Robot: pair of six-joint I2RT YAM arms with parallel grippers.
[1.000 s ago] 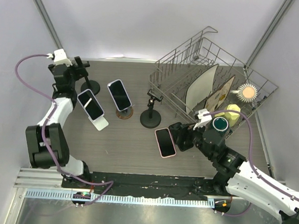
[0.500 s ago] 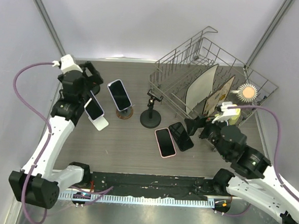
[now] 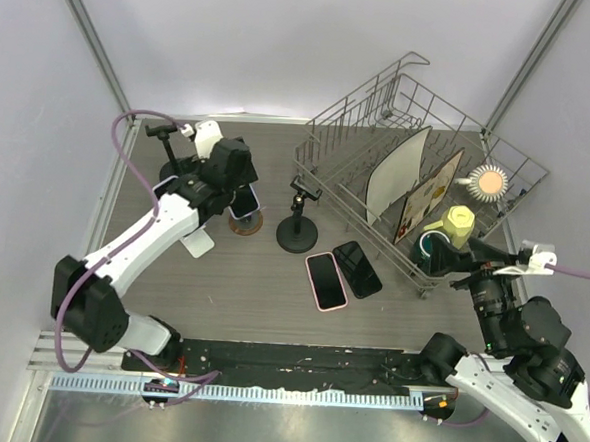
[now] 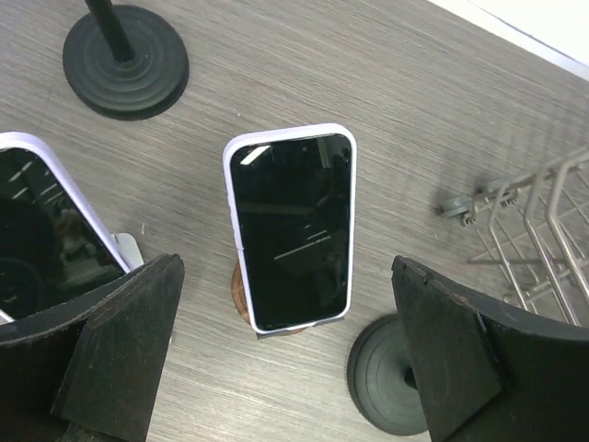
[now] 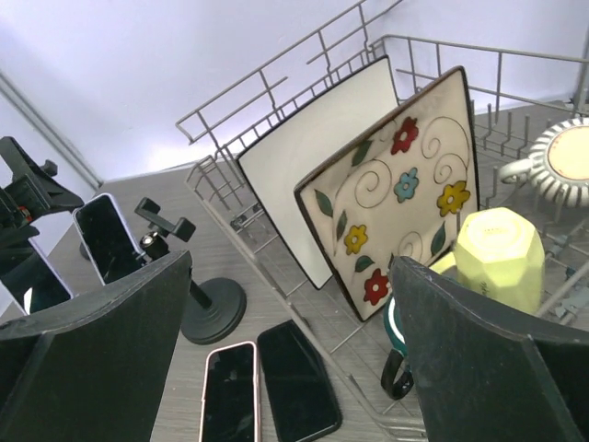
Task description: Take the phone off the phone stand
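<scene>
The robot's left gripper isn't ready to close on the phone yet and should move about 9 cm down and about 3 cm outward first: the white-cased phone [image 4: 290,226] is beyond the gripper's fingers, so they would miss the phone if they closed now.
A white-cased phone [image 4: 290,226] leans upright on a round wooden stand [image 4: 241,296]; it is partly hidden under my left arm in the top view [image 3: 244,210]. My left gripper [image 4: 290,368] is open and empty and hovers above this phone, with both fingers still short of it. A second phone [image 4: 41,230] sits on a white stand [image 3: 199,242] to the left. A pink-cased phone [image 3: 325,280] and a black phone [image 3: 357,269] lie flat on the table. My right gripper [image 5: 290,368] is open and empty, raised at the right near the rack.
An empty black clamp stand [image 3: 297,219] stands between the wooden stand and the wire dish rack [image 3: 422,114]. The rack holds a white plate [image 5: 317,157], a flowered plate [image 5: 396,198], a yellow cup [image 5: 502,258] and a teal mug. Another black stand base [image 4: 124,60] is at the back left.
My left gripper moved right, from the black stand at the back left to above the phone on the wooden stand. My right gripper released the black phone beside the pink one and pulled back right.
</scene>
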